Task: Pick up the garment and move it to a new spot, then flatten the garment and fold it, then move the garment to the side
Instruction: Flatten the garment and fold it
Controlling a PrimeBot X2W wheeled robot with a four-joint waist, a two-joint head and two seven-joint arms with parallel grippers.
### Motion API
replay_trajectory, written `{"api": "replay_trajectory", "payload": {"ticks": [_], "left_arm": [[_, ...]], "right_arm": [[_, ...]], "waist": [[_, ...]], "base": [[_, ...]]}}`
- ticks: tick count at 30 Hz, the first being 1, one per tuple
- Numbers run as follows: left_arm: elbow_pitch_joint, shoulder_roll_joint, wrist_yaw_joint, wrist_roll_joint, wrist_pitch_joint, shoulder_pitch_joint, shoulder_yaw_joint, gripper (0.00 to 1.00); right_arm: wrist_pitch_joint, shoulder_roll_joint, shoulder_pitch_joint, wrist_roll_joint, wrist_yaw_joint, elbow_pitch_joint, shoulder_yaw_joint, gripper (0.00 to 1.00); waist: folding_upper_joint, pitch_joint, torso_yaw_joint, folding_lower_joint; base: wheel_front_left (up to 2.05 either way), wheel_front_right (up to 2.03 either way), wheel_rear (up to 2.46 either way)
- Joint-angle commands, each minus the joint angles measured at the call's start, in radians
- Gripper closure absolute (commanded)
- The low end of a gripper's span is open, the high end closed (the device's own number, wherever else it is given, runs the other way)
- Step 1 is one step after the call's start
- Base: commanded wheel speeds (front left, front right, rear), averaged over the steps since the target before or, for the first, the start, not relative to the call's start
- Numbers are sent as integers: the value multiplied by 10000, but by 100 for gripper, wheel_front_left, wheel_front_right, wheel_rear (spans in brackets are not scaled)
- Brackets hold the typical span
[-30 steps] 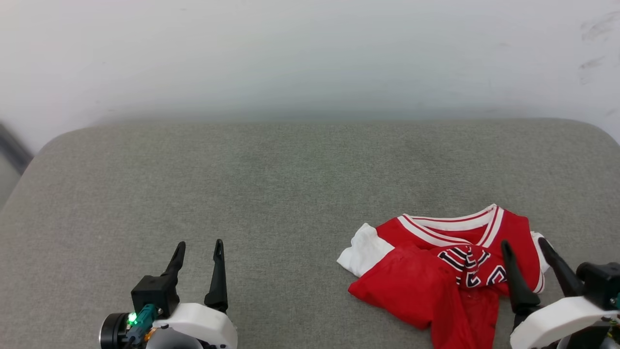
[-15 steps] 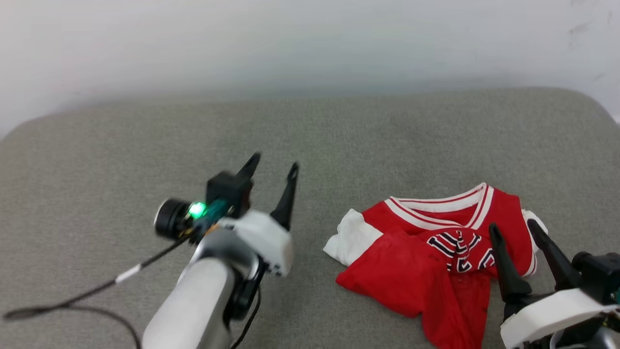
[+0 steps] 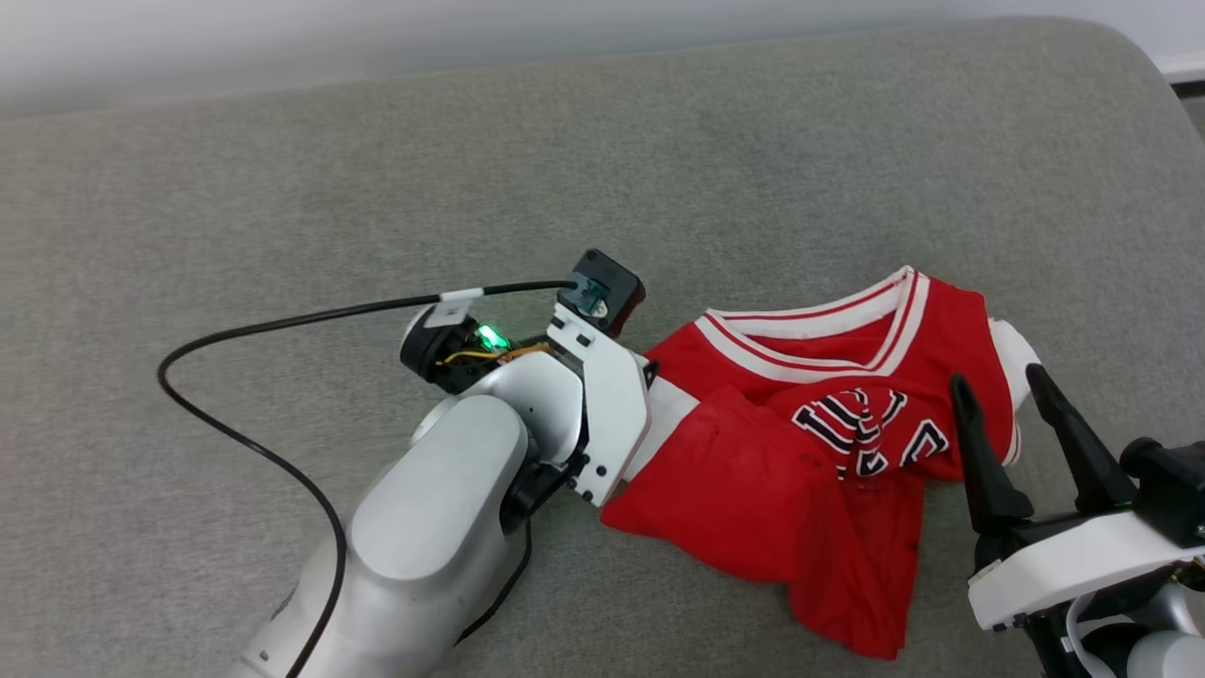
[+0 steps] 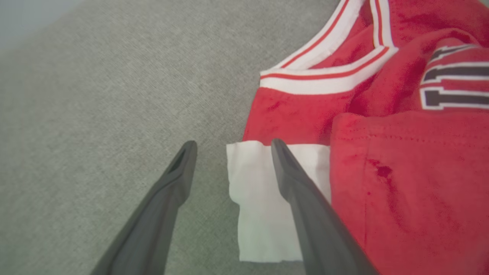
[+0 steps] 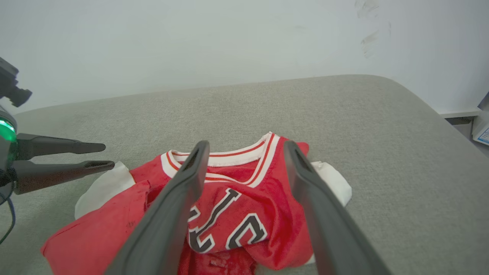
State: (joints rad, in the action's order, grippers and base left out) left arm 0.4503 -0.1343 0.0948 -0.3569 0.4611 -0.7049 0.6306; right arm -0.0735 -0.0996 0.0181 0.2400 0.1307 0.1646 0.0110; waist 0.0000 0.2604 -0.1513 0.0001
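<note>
The left gripper will next pinch the garment by the free outer edge of its white sleeve, because bunched red cloth covers the inner side of the sleeve.
The garment (image 3: 753, 480) is a red jersey with white sleeves and striped collar, lying crumpled on the grey cushion (image 3: 282, 188), black letters bunched in the middle. My left arm (image 3: 442, 508) reaches across to its left white sleeve (image 4: 259, 198), and its wrist hides the fingers in the head view. The left gripper (image 4: 231, 147) is open, pointing down, one finger over the sleeve's edge and the other over bare cushion. It also enters the right wrist view from the left, left gripper (image 5: 107, 156). My right gripper (image 3: 996, 379) stands open at the garment's right side, framing the letters (image 5: 214, 221) and holding nothing.
A black cable (image 3: 311, 315) loops from the left wrist over the cushion on the left. The cushion's rounded right edge (image 5: 439, 114) drops off beside a white wall (image 5: 191, 38). Bare grey cushion stretches behind and left of the garment.
The head camera has tilted down. My left arm has swung forward and right from the near left edge to the garment's left sleeve, fingers turned downward. The right gripper has kept its place.
</note>
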Motion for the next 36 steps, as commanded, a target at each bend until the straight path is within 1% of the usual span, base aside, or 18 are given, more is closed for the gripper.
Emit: {"api": "replay_trajectory", "payload": {"ticks": [1, 6, 7, 8, 9, 11, 16, 19, 22, 25, 27, 28, 29, 32, 33, 34, 35, 36], "left_arm": [[290, 16, 108, -115, 361, -205, 189, 0], [1209, -47, 280, -375, 1419, -418, 783, 0], [1324, -62, 288, -420, 1445, -399, 861, 17], [1400, -68, 304, -469, 1400, -414, 907, 56], [1456, -77, 317, -506, 1339, -461, 948, 100], [1496, -92, 328, -564, 1104, -599, 986, 100], [1021, -305, 251, -444, -82, -942, 784, 100], [429, -700, 74, -332, -586, -840, 589, 100], [-126, -1039, -33, -408, -749, -521, 438, 100], [-1093, -1641, -324, -463, -831, 250, 246, 100], [-1752, -2033, -622, -614, -863, 1008, 69, 100], [-2015, -2208, -783, -725, -852, 1482, -15, 100], [-2516, -2515, -1158, -1003, -881, 2505, -222, 100], [-2834, -2707, -1624, -1537, -996, 3955, -505, 100], [-2861, -2667, -1739, -1738, -1103, 4323, -603, 95], [-2812, -2550, -1844, -1953, -1215, 4656, -698, 56], [-2747, -2516, -1905, -2008, -1352, 4887, -737, 0], [-2747, -2516, -1905, -2008, -1352, 4887, -737, 0]], "right_arm": [[75, -8, 130, 50, -1, -82, -59, 0], [179, 35, 268, 139, -1, -309, -144, 0], [213, 41, 276, 144, -1, -348, -155, 0], [215, 50, 281, 169, -1, -391, -150, 0], [222, 65, 294, 180, -1, -424, -155, 0], [252, 87, 300, 212, -1, -485, -121, 0], [162, 109, 98, 146, -1, -535, 160, 0], [39, 90, -5, 98, -1, -489, 291, 0], [-53, 106, -85, 59, -1, -392, 352, 0], [-184, 115, -244, -1, -1, -232, 451, 0], [-264, 120, -285, -42, -1, -127, 486, 0], [-310, 129, -340, -54, -1, -92, 516, 0], [-386, 161, -460, -94, -1, 5, 558, 0], [-491, 202, -577, -142, -1, 176, 556, 0], [-552, 205, -608, -152, -1, 211, 536, 0], [-564, 205, -629, -164, -1, 262, 537, 0], [-606, 207, -631, -156, -1, 306, 538, 0], [-606, 207, -631, -156, -1, 306, 538, 0]], "waist": [[0, 230, -234, -1], [0, 343, -382, -1], [0, 349, -407, -1], [0, 348, -427, -1], [0, 339, -439, -1], [0, 304, -438, -1], [0, 39, -156, -1], [0, -184, 134, -1], [0, -323, 349, -1], [0, -521, 679, -1], [0, -638, 862, -1], [0, -704, 944, -1], [0, -813, 1106, -1], [0, -937, 1277, -1], [0, -966, 1317, -1], [0, -995, 1369, -1], [0, -1023, 1403, -1], [0, -1023, 1403, -1]], "base": [[0, 0, 0], [0, 0, 0], [0, 0, 0], [0, 0, 0], [0, 0, 0], [0, 0, 0], [0, 0, 0], [0, 0, 0], [0, 0, 0], [0, 0, 0], [0, 0, 0], [0, 0, 0], [0, 0, 0], [0, 0, 0], [0, 0, 0], [0, 0, 0], [0, 0, 0], [0, 0, 0]]}}
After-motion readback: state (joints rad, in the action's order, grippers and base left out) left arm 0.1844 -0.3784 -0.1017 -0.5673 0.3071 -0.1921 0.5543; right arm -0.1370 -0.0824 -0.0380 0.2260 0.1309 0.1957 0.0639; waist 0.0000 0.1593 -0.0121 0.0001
